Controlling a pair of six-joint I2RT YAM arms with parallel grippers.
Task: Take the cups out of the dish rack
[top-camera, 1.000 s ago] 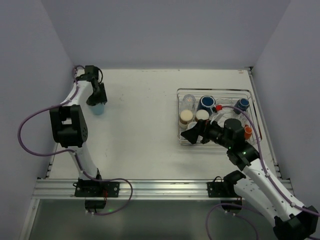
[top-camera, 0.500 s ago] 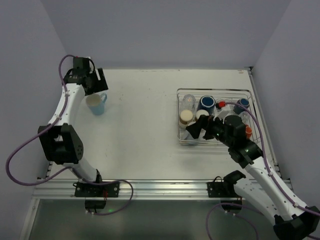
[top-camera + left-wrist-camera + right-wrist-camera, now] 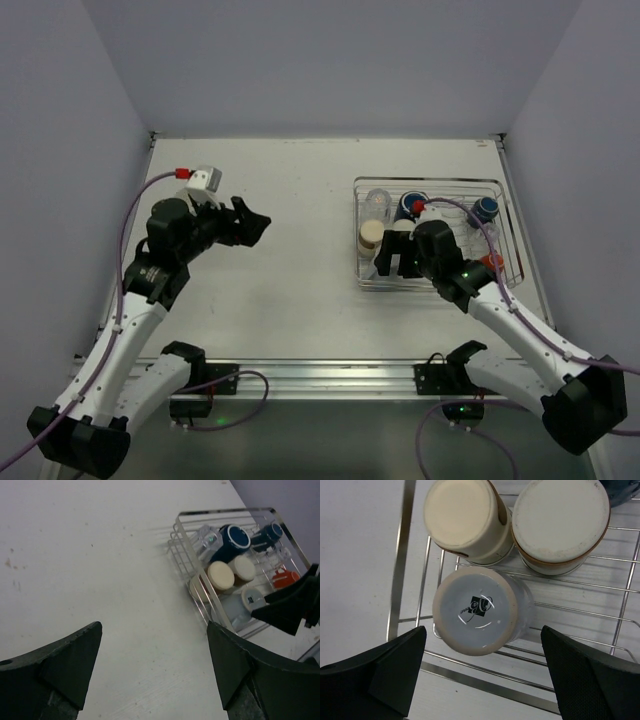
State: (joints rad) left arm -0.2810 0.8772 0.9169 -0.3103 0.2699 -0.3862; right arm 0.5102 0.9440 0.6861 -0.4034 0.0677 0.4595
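My right gripper grabs the upturned pale blue cup around its base end (image 3: pixel 395 264) (image 3: pixel 476 612) next. The cup's rim end stays free for handing over to my left gripper.
The silver wire dish rack (image 3: pixel 430 181) stands at the right. It holds a clear glass (image 3: pixel 377 200), two navy cups (image 3: pixel 410 205), a cream cup (image 3: pixel 371 235), a white-bottomed cup (image 3: pixel 403 228) and an orange cup (image 3: pixel 492 262). My right gripper (image 3: pixel 393 256) is open. It hangs over the rack's near-left corner, straddling an upturned pale blue cup (image 3: pixel 477 611) without touching it. Beside it stand the cream cup (image 3: pixel 465 517) and the white-bottomed cup (image 3: pixel 560 522). My left gripper (image 3: pixel 252 224) is open and empty over the bare table (image 3: pixel 100 555), pointing at the rack (image 3: pixel 227 512).
Grey walls close the table on the left, back and right. The rack's wire rim (image 3: pixel 402 555) runs just left of the pale blue cup. The left arm covers the spot where a light blue mug stood. An aluminium rail (image 3: pixel 320 375) lines the near edge.
The left arm swung from the far-left corner, off the light blue mug, to mid-table, facing the rack. The right gripper moved further over the rack's near-left cups.
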